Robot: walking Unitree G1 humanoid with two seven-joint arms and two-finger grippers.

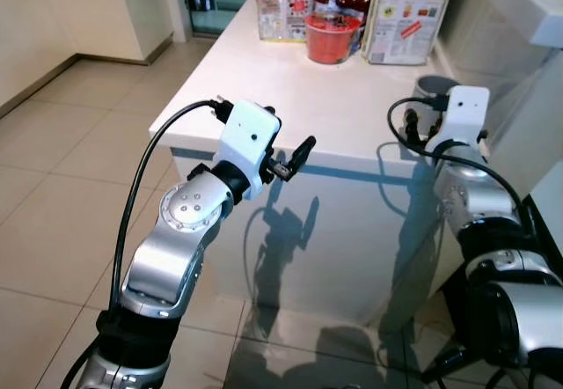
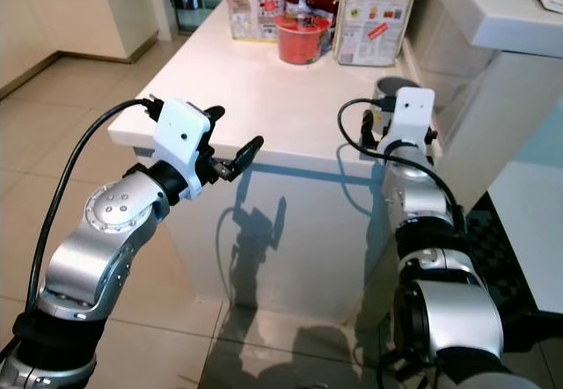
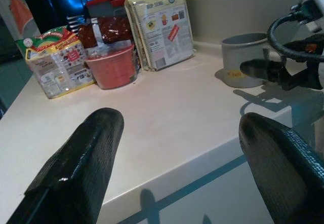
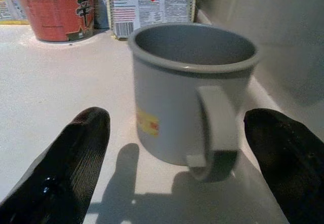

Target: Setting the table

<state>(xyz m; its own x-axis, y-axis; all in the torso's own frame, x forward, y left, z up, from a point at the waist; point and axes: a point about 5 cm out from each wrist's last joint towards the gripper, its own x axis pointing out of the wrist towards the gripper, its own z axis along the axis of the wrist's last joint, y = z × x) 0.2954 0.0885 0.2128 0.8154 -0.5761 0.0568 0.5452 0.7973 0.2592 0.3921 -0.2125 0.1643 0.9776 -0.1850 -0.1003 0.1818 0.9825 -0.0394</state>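
Observation:
The mug (image 4: 187,87) needs to go to its place setting, so my right gripper should next grab the mug by its handle (image 4: 217,127).
A grey mug (image 4: 187,87) stands upright on the white counter (image 1: 290,90) near its right end, handle turned toward my right wrist camera. My right gripper (image 4: 177,183) is open at counter height, one finger on each side of the mug and just short of it, not touching. In the eye views the mug (image 1: 434,84) peeks out behind the white right wrist housing (image 1: 464,112). My left gripper (image 2: 230,134) is open and holds nothing. It hovers at the counter's front edge, left of the mug (image 3: 243,59).
At the back of the counter stand a red noodle cup (image 1: 332,37), a tall printed bag (image 1: 409,6), a colourful packet (image 1: 283,6) and a dark red jar (image 3: 109,24). A raised white ledge (image 1: 528,2) borders the right side. Tiled floor (image 1: 70,143) lies to the left.

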